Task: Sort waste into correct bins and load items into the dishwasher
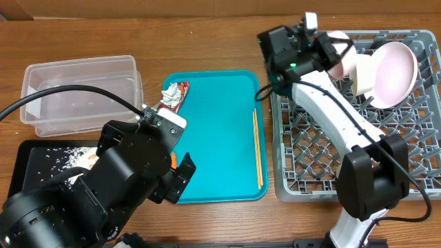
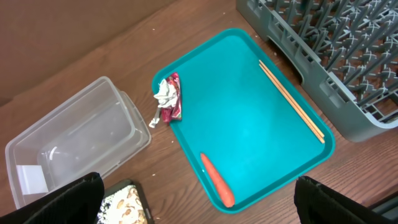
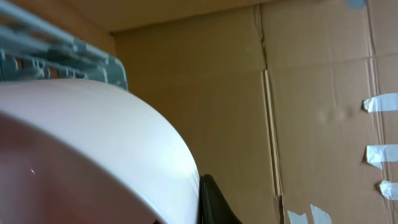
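The pale pink bowl is still above the rack's wires by the rack's far rim, so it is too early to release. My right gripper brings it down next.
The crumpled red-and-white wrapper (image 2: 168, 99) lies at the far left corner of a teal tray (image 2: 249, 118). The orange carrot (image 2: 216, 179) and wooden chopsticks (image 2: 291, 101) lie in that tray. Rice scraps (image 1: 65, 155) sit in the black tray (image 1: 27, 148), beside the clear tub (image 1: 79, 93). My left gripper (image 2: 205, 214) is open and empty above the teal tray's near left corner. My right gripper (image 1: 324, 52) is shut on a pale pink bowl (image 3: 81, 143) over the far left part of the grey dish rack (image 1: 331, 148). Another pink bowl (image 1: 394, 74) stands on edge in the rack.
A white dish (image 1: 360, 74) sits between the held bowl and the standing bowl. A cardboard wall (image 3: 311, 93) with tape strips rises behind the rack. The left arm hides part of the black tray and the teal tray's corner in the overhead view.
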Motion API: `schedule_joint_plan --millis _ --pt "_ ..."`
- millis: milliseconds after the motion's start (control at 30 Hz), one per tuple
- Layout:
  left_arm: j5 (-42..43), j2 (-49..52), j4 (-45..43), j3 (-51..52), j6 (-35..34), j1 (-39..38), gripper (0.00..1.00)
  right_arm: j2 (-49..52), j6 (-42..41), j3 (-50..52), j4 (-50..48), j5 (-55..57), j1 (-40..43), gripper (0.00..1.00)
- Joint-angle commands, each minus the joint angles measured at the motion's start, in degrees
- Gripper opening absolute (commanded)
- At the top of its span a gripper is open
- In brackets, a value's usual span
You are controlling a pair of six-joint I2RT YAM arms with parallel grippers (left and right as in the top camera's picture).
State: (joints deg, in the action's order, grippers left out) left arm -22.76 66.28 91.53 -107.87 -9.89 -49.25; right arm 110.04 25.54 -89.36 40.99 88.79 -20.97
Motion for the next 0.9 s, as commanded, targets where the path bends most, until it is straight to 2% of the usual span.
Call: schedule_joint_plan --millis 0,167,867 --pt "-0.09 0.09 -0.04 -0.22 0.66 0.15 1.00 0.37 -0.68 2.82 -0.31 1.36 0.50 0.04" --pt "-0.13 0.11 -0.11 -0.22 0.68 0.15 1.00 0.37 -5.38 3.91 -0.70 1.36 0.31 0.04" --pt "-0.11 1.49 0.74 -0.20 0.68 0.15 1.00 5.62 -5.88 3.91 -1.36 1.33 -1.05 0.04"
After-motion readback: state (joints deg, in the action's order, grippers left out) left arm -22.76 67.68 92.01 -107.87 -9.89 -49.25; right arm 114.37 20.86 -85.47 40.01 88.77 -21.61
